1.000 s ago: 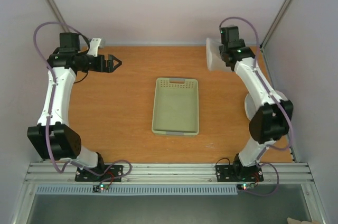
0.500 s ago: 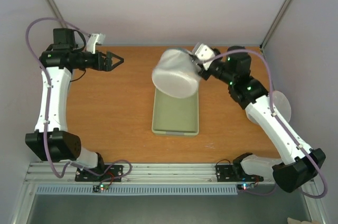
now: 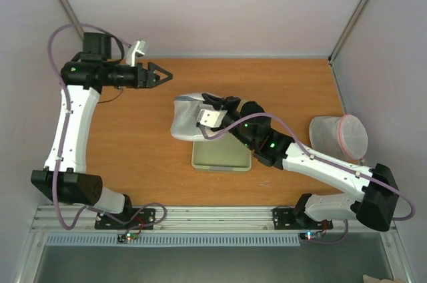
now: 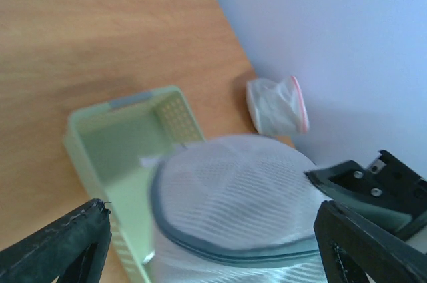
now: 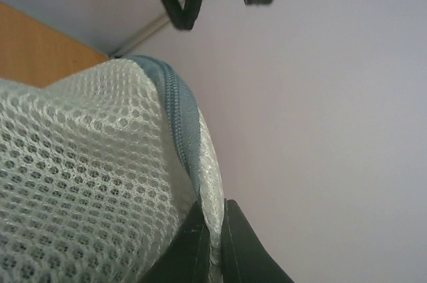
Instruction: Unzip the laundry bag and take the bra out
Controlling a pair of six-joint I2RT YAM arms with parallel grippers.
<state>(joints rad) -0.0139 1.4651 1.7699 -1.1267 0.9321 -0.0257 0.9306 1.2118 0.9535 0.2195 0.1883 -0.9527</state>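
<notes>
The laundry bag's grey zip band point(image 3: 189, 98) will stay free to open, as my left gripper will reach the bag and grab its mesh panel point(image 3: 185, 123).
The laundry bag point(image 3: 189, 117), a white mesh dome with a grey zip band, hangs over the far end of the pale green tray point(image 3: 221, 160). My right gripper point(image 3: 212, 105) is shut on the bag's mesh edge beside the zip point(image 5: 179, 111); its fingertips point(image 5: 200, 233) pinch the fabric. My left gripper point(image 3: 157, 76) is open and empty, up and to the left of the bag, apart from it. In the left wrist view the bag point(image 4: 240, 193) fills the space between the spread fingers point(image 4: 63, 246). The bra does not show in any view.
A translucent round bag with a pink rim point(image 3: 340, 136) lies at the right side of the table, also in the left wrist view point(image 4: 277, 104). White walls close the table at the back and sides. The right arm stretches across the table's near right part.
My right arm has swung the laundry bag from the far right corner over to the tray and raised it. My left gripper has moved a little to the right, toward the bag.
</notes>
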